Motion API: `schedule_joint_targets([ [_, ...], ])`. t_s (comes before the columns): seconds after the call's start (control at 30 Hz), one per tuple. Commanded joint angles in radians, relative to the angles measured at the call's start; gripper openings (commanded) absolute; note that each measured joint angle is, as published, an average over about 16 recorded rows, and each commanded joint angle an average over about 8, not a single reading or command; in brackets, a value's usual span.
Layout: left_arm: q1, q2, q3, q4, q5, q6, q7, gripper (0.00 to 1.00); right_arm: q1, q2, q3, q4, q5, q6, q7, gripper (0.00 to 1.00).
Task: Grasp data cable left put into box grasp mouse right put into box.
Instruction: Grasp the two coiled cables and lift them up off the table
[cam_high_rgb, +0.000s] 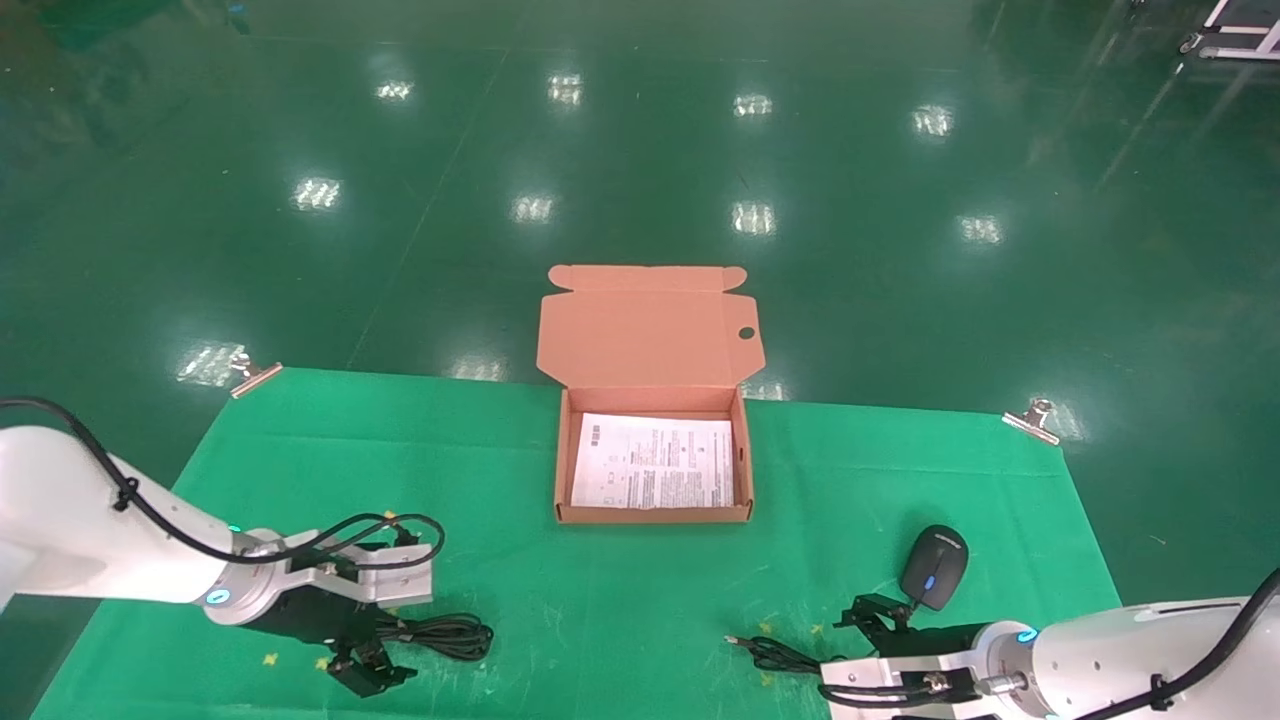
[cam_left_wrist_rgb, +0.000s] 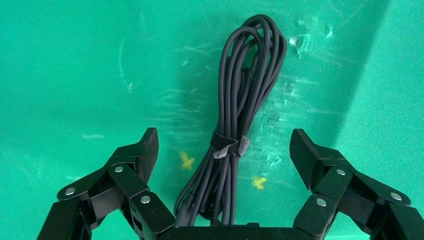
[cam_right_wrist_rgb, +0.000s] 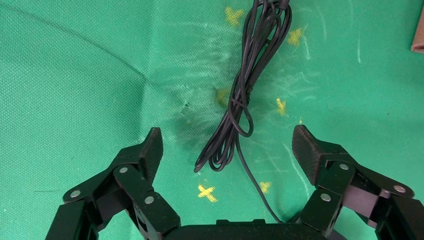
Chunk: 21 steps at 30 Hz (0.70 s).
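Observation:
My right gripper closes next, since the fingers reach the green cloth on either side of the mouse's coiled cord's loops. Closing now would catch the cord.
The box (cam_high_rgb: 562, 470) stands open at the middle back of the green cloth, with its lid up and a printed sheet inside. The data cable (cam_high_rgb: 445, 636) lies at the front left as a black bundle tied with a strap (cam_left_wrist_rgb: 250, 75). My left gripper (cam_high_rgb: 385, 642) is open just above it, with the bundle lying between the spread fingers (cam_left_wrist_rgb: 225, 145). The mouse (cam_high_rgb: 934, 567) lies at the front right, its wheel blue. Its coiled cord (cam_high_rgb: 770, 655) lies to its left (cam_right_wrist_rgb: 250, 65). My right gripper (cam_high_rgb: 848, 650) is open over the cord (cam_right_wrist_rgb: 227, 140).
The green cloth (cam_high_rgb: 300, 450) is held by a metal clip at the back left (cam_high_rgb: 255, 372) and one at the back right (cam_high_rgb: 1035, 418). Shiny green floor lies beyond the table's far edge. Yellow cross marks dot the cloth.

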Motion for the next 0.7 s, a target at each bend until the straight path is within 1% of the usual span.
schedule_joint_targets([
  [0.03, 0.0, -0.001, 0.0, -0.004, 0.0, 0.001, -0.002, 0.0, 0.0, 0.0, 0.0, 0.001, 0.001, -0.002, 0.002, 0.0],
  [0.7, 0.004, -0.007, 0.001, -0.024, 0.001, 0.007, -0.009, 0.0, 0.004, 0.001, 0.0, 0.008, 0.002, -0.014, 0.008, 0.0],
])
